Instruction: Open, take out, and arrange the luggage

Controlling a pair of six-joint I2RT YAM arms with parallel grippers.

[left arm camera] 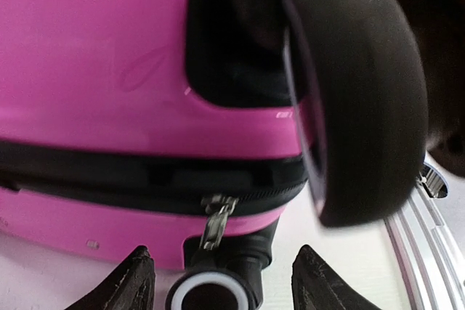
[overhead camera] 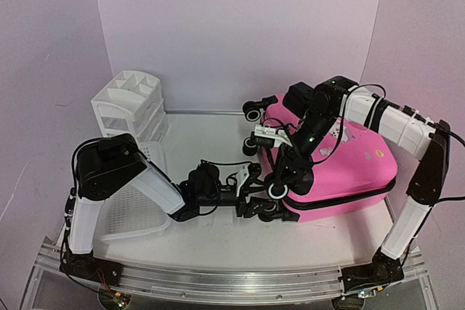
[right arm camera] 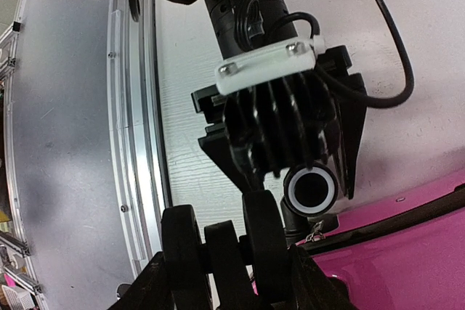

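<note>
My left gripper is going to grip the hanging metal zipper pull (left arm camera: 215, 226) between its fingers next. It should draw the pull along the seam to open the luggage (left arm camera: 87, 49).
The bright-pink luggage (overhead camera: 349, 157) lies flat at the right of the table, closed, its wheels facing left. My left gripper (overhead camera: 267, 197) is at its near-left corner. In the left wrist view the luggage (left arm camera: 87, 49) fills the frame, and my left gripper (left arm camera: 227, 284) is open. The metal zipper pull (left arm camera: 214, 223) hangs free between the fingertips (left arm camera: 134, 284), above a small wheel (left arm camera: 211, 297). My right gripper (overhead camera: 283, 172) reaches over the shell. In the right wrist view my right gripper (right arm camera: 229, 281) is shut on the black double wheel (right arm camera: 265, 245) at that corner.
A white drawer organizer (overhead camera: 131, 103) stands at the back left. A white mesh basket (overhead camera: 138, 201) lies under my left arm. An aluminium rail (overhead camera: 218, 277) runs along the table's near edge. White walls close in the back and both sides.
</note>
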